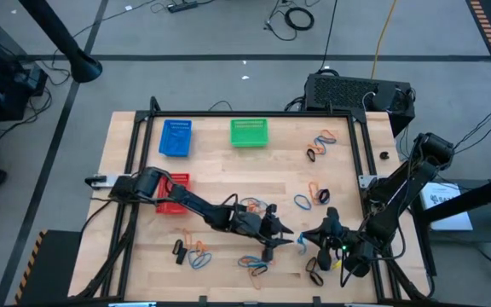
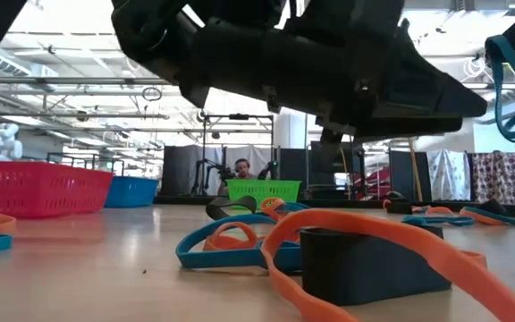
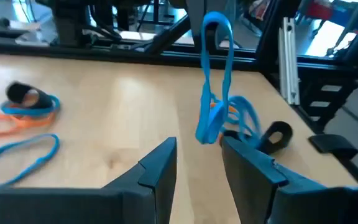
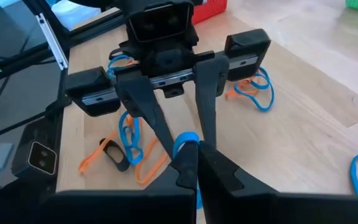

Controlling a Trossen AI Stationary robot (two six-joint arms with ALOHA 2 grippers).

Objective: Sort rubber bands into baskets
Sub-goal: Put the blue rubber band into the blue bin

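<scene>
My left gripper will next grab the blue rubber band [image 1: 302, 246] right beside my right gripper's fingertips, to sort it into the blue basket [image 1: 176, 137].
My right gripper [image 4: 194, 163] is shut on a blue rubber band [image 3: 215, 74] above the near middle of the table [image 1: 143, 256]. My left gripper [image 3: 197, 163] faces it, open. The hanging band is still ahead of its two fingertips, which don't touch it. Both grippers meet in the high view, left [image 1: 288, 237] and right [image 1: 309, 240]. The blue basket [image 1: 176, 137] and green basket [image 1: 249, 132] stand at the far side. The red basket [image 1: 174, 194] stands at the left, partly under my left arm. Loose blue, orange and black bands [image 1: 254, 264] lie on the table. My right gripper pinches the blue band's upper end [image 4: 185, 140] between its two shut fingers, coming from the table's right side and slanting down. The band hangs below the fingers as a long narrow loop. Its lower end [image 3: 206, 133] is clear of the table.
More band clusters lie at the far right [image 1: 320, 147], the right middle [image 1: 314, 194], the near left [image 1: 193, 253] and the near right [image 1: 316, 271]. A black box [image 1: 356, 92] stands behind the table's far right corner. Black frame rails [image 1: 361, 145] run along the table's sides.
</scene>
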